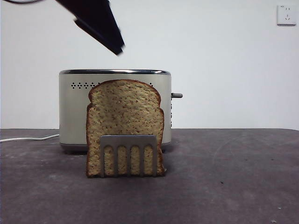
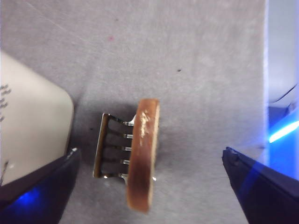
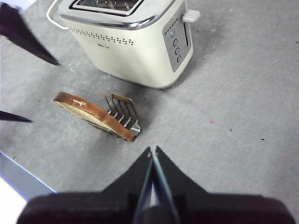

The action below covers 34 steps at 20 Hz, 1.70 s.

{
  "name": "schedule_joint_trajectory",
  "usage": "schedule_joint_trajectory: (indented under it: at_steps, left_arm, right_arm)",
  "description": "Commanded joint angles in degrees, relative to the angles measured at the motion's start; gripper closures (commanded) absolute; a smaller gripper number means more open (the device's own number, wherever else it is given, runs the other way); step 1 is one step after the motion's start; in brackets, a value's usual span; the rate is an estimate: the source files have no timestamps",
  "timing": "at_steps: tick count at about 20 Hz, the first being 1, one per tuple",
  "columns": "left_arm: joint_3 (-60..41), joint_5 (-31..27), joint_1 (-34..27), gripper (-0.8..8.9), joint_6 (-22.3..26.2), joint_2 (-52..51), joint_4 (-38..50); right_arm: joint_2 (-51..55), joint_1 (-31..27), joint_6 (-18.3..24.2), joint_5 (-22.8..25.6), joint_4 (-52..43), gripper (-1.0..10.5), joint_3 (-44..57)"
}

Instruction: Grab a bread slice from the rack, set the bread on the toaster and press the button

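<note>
I should grip the bread with my left gripper by its top crust edge [image 1: 125,85] next, because the rack's metal bars close in the lower part of the slice of bread [image 1: 124,116].
The slice of bread [image 1: 124,116] stands upright in the rack [image 1: 128,141], in front of the toaster [image 1: 74,112]. The button [image 1: 177,95] sticks out of the toaster's right end. My left gripper [image 1: 112,44] hangs high above the toaster's left part. In the left wrist view it [image 2: 150,151] is open, with its jaws wide on either side of the bread [image 2: 144,154] and rack [image 2: 105,144], well above them. My right gripper [image 3: 153,150] is shut and empty, and looks down on the toaster [image 3: 126,46], button [image 3: 190,16], bread [image 3: 88,111] and rack [image 3: 124,112].
A white cable [image 1: 28,138] runs from the toaster off to the left over the dark grey table [image 1: 233,177]. A wall socket [image 1: 286,15] is at the top right. The table's edge [image 3: 23,179] shows near the bread in the right wrist view.
</note>
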State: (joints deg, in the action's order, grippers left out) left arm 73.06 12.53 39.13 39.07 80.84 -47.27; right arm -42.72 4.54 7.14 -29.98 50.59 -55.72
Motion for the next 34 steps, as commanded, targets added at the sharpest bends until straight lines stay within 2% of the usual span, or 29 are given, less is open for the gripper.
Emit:
schedule_joint_trajectory:
  at_steps: [1,5,6,8,9,10,13,26,30,34]
  left_arm:
    - [-0.24,-0.59,0.76,2.45,1.77,3.15,1.01]
    - [-0.24,-2.1,1.11,2.53,3.1,7.1,1.38]
    - [-0.24,-2.19,1.14,2.9,3.19,7.65,1.42]
    - [-0.24,-3.54,1.18,6.06,3.19,7.91,1.4]
    - [-0.24,-4.02,1.42,7.33,3.19,7.91,1.4]
    - [-0.24,-3.96,1.55,7.91,3.19,7.91,1.29]
    - [-0.24,-3.96,1.68,8.23,3.19,7.91,0.87]
    - [0.63,-4.07,1.66,8.22,3.19,7.43,0.87]
    - [5.44,-6.54,1.68,8.22,3.19,7.32,-3.23]
    - [15.06,-6.64,1.66,8.22,3.17,7.32,-9.42]
  right_arm:
    - [-0.02,0.15,0.46,-0.11,-0.15,9.6,-0.04]
    - [-0.04,0.15,0.46,-0.11,-0.15,9.6,-0.04]
    - [-0.04,0.15,0.46,-0.11,-0.15,9.6,-0.04]
    - [-0.04,0.15,0.46,-0.11,-0.15,9.6,-0.04]
    - [-0.04,0.15,0.46,-0.09,-0.15,9.6,-0.04]
    - [-0.04,0.15,0.46,-0.09,-0.15,9.6,-0.04]
    - [-0.04,0.15,0.46,-0.09,-0.15,9.6,-0.04]
    - [-0.04,0.15,0.46,-0.09,-0.15,9.6,-0.04]
    - [-0.04,0.15,0.46,-0.07,-0.15,9.6,-0.04]
    - [-0.04,0.15,0.48,0.04,-0.15,9.6,-0.04]
